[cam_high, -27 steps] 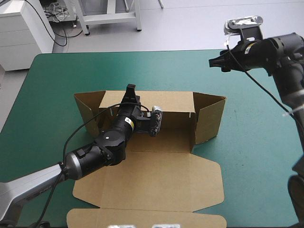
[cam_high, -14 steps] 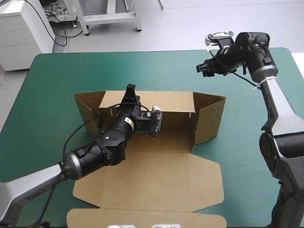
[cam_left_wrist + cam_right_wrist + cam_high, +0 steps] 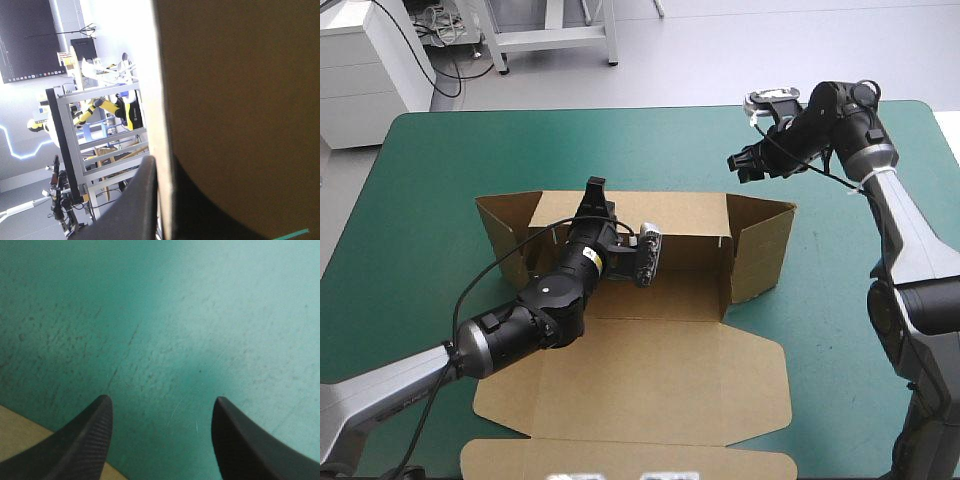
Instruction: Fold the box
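Note:
My right gripper grabs the box's raised side by its top edge next, to fold the box.
The brown box [image 3: 660, 370] lies mid-table with its back wall [image 3: 685, 215] raised and its lid flat toward the near edge. My left gripper [image 3: 595, 195] sits at the top of the back wall, left of its middle, shut on the board. In the left wrist view the box wall [image 3: 240, 100] fills the space ahead, its edge running between the fingers of the left gripper [image 3: 162, 167]. My right gripper [image 3: 738, 165] hangs open just beyond the box's far right corner. Under the right gripper [image 3: 160, 402] is teal-green cover [image 3: 200, 315], with a corner of the box [image 3: 20, 435] beside one finger.
Both side flaps stand raised, the left flap [image 3: 505, 235] and the right flap [image 3: 762, 245], angled outward. The lid's front tuck flap [image 3: 620, 462] reaches the table's near edge. Bare teal-green cover [image 3: 470, 150] lies beyond and beside the box.
My right arm has swung left and down toward the box's far right corner. The left arm and the box have not moved.

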`<action>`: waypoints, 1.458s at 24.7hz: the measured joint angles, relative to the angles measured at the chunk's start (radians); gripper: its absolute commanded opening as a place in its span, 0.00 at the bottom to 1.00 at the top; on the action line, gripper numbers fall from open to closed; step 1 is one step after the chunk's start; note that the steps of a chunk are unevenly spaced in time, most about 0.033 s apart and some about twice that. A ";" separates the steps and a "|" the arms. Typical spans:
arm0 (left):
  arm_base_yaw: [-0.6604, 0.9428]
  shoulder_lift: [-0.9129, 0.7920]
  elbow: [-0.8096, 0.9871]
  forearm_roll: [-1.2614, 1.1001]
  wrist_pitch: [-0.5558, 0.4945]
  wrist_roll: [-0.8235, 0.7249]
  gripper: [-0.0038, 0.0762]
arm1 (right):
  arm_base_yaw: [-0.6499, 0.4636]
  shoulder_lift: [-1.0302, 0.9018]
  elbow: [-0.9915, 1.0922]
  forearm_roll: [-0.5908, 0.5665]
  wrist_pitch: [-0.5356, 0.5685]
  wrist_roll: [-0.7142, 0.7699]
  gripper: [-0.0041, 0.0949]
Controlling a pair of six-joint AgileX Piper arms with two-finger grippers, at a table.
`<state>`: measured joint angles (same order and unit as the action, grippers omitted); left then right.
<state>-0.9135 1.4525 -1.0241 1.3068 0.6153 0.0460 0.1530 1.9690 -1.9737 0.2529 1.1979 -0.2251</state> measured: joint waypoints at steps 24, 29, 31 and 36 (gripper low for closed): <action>0.001 0.000 0.000 0.000 -0.005 -0.023 0.04 | -0.002 -0.437 0.570 0.189 -0.074 -0.177 0.55; 0.001 0.000 0.000 0.000 -0.005 -0.023 0.04 | -0.002 -0.557 0.723 0.236 -0.137 -0.242 0.55; 0.001 0.000 0.000 0.000 -0.005 -0.023 0.04 | -0.002 -0.593 0.785 0.280 -0.166 -0.293 0.55; 0.001 0.000 0.000 0.000 -0.006 -0.023 0.04 | 0.022 -0.627 0.880 0.349 -0.216 -0.378 0.55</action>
<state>-0.9126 1.4525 -1.0241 1.3068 0.6095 0.0227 0.1754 1.3419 -1.0933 0.6016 0.9822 -0.6027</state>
